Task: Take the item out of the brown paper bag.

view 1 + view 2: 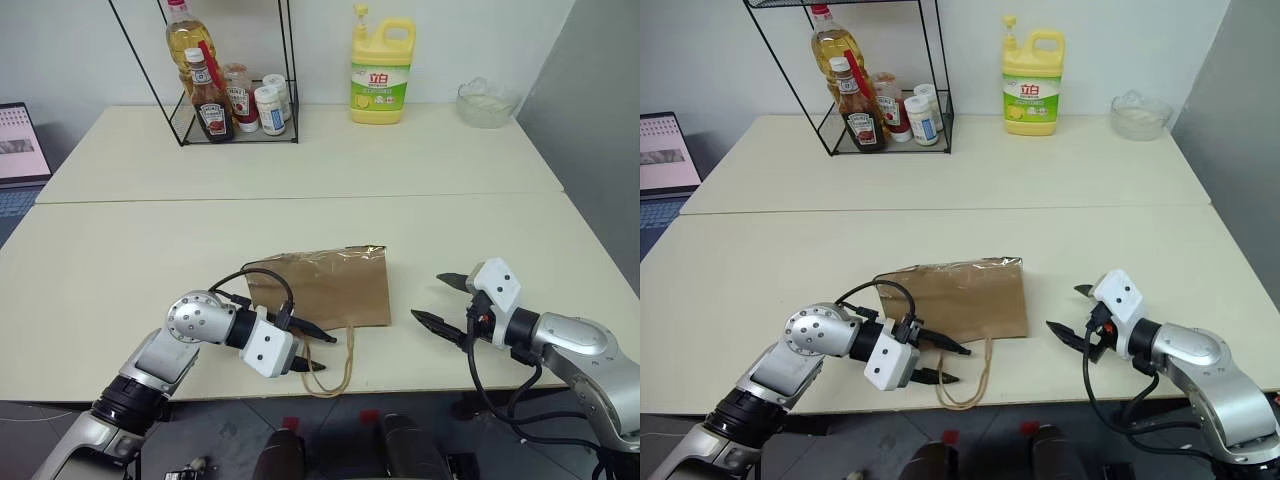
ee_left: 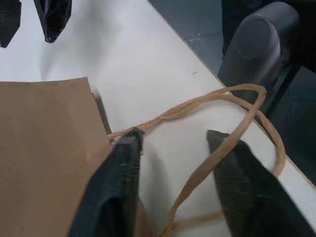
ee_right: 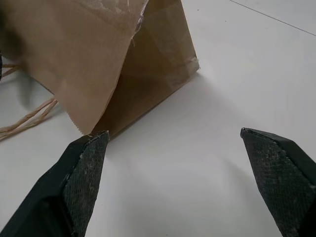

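Observation:
The brown paper bag (image 1: 330, 285) is lying flat. My left gripper will next grab its upper cord handle (image 1: 349, 362), which loops free past the paper.
The brown paper bag (image 1: 330, 285) lies flat on the table near its front edge, its cord handles (image 1: 340, 375) looping toward that edge. The item is hidden from view. My left gripper (image 1: 328, 352) is at the bag's handle end, open, with one finger (image 2: 118, 173) against the bag's paper edge and a handle cord (image 2: 197, 106) running through the gap between the fingers. My right gripper (image 1: 428, 297) hovers open just right of the bag, pointing at its folded side, with nothing between its fingers.
A black wire rack (image 1: 230, 100) with sauce and oil bottles stands at the back left. A yellow detergent jug (image 1: 382, 70) and a glass bowl (image 1: 485, 100) are at the back right. A laptop (image 1: 20, 145) sits at the far left.

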Robot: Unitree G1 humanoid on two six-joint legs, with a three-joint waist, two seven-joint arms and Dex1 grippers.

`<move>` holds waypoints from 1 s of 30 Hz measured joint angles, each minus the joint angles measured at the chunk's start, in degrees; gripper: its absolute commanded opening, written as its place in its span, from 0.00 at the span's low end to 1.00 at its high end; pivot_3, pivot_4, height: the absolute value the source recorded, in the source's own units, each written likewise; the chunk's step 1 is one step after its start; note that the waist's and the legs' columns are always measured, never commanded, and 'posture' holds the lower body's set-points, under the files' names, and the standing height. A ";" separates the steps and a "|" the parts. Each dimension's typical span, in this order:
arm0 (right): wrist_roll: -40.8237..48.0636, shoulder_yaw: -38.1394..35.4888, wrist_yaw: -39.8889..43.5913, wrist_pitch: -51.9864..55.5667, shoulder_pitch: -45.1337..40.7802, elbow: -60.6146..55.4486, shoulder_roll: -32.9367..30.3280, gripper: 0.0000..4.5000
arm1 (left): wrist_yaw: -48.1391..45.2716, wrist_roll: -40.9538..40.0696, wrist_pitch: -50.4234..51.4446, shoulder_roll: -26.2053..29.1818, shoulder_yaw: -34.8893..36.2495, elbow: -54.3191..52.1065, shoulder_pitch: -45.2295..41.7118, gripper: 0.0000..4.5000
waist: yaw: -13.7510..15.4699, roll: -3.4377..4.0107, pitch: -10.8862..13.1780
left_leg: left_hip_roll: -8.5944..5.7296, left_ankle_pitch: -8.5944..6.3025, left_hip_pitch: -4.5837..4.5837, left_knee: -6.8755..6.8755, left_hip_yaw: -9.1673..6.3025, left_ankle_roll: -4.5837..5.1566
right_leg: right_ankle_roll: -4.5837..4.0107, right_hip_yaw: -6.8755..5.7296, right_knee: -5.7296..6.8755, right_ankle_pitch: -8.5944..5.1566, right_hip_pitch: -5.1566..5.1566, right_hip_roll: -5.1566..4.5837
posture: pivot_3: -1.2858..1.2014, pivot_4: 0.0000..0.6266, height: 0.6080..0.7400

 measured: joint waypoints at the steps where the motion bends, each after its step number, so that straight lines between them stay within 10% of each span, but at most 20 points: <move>1: -0.01 0.00 0.01 -0.04 0.00 0.02 0.00 1.00 | 0.21 -0.13 0.54 -0.07 0.01 -0.07 0.00 0.16 | 0.01 0.00 0.00 | 0.00 0.00 0.00 0.00 0.00 0.00 | 0.00 0.00 0.00 0.00 0.00 0.00 | 0.52 0.24 1.00; 4: -0.18 0.00 0.27 -0.73 0.34 0.10 -0.17 1.00 | 1.66 -1.89 5.77 -0.96 0.43 -1.50 0.01 0.00 | 0.07 -0.01 0.00 | 0.00 0.00 -0.02 0.00 0.00 0.00 | 0.00 -0.01 0.00 0.00 0.01 0.00 | 0.52 0.24 1.00; 11: -6.67 1.39 6.09 -14.51 8.37 2.45 -6.87 1.00 | 7.06 -7.87 22.02 -2.19 4.15 -6.23 -0.64 0.00 | 0.40 -0.02 0.01 | 0.00 -0.01 0.00 0.01 0.00 0.01 | 0.01 0.00 -0.03 -0.01 0.02 0.00 | 0.52 0.24 1.00; 21: -36.15 10.61 1.76 -82.59 3.96 26.50 -10.67 1.00 | 15.59 -13.52 40.98 -5.73 7.59 -11.63 -0.98 0.00 | 0.31 -0.36 0.21 | 0.03 0.00 0.37 -0.05 0.12 -0.01 | 0.02 0.07 -0.02 -0.01 0.26 0.00 | 0.52 0.24 1.00; 30: -50.53 16.58 -10.04 -101.92 -7.75 39.33 -2.77 1.00 | 17.95 -15.67 47.02 -6.75 9.11 -12.87 -1.08 0.00 | 0.21 -0.53 0.27 | 0.07 0.00 0.78 -0.10 0.12 -0.02 | -0.06 0.07 -0.01 -0.05 0.63 0.02 | 0.52 0.24 1.00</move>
